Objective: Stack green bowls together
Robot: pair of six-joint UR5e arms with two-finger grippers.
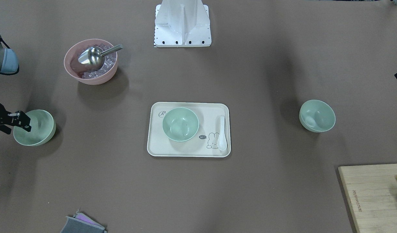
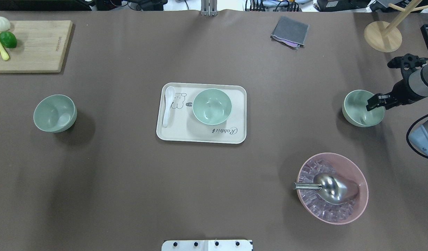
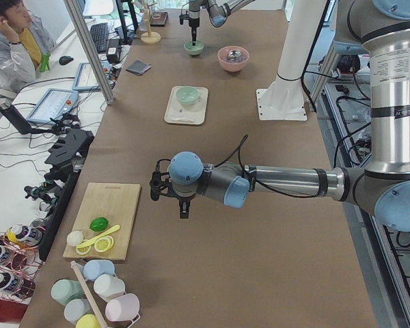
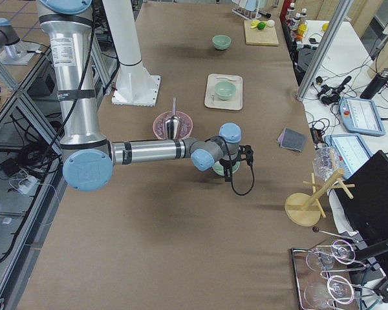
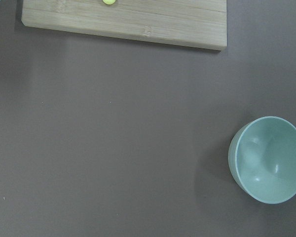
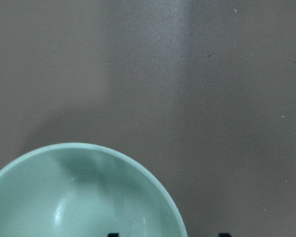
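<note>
The right gripper picks up the third green bowl by its rim (image 6: 173,207) next. Then that bowl stacks into the bowl on the tray.
Three pale mint-green bowls stand upright and apart. One bowl (image 2: 212,106) sits on the cream tray (image 2: 172,134) in the middle. One bowl (image 2: 55,113) is on the table at the robot's left and shows in the left wrist view (image 5: 269,160). The third bowl (image 2: 355,106) is at the robot's right. My right gripper (image 2: 374,103) is open at this bowl's rim (image 1: 37,129), one finger inside and one outside (image 6: 79,197). My left gripper (image 3: 169,199) hovers near the cutting board, away from the bowls; I cannot tell if it is open.
A pink bowl (image 2: 334,188) with ice and a metal scoop stands near the right bowl. A white spoon (image 2: 168,106) lies on the tray. A cutting board (image 2: 29,45), a grey cloth (image 2: 290,31) and a wooden stand (image 2: 383,35) are at the far side.
</note>
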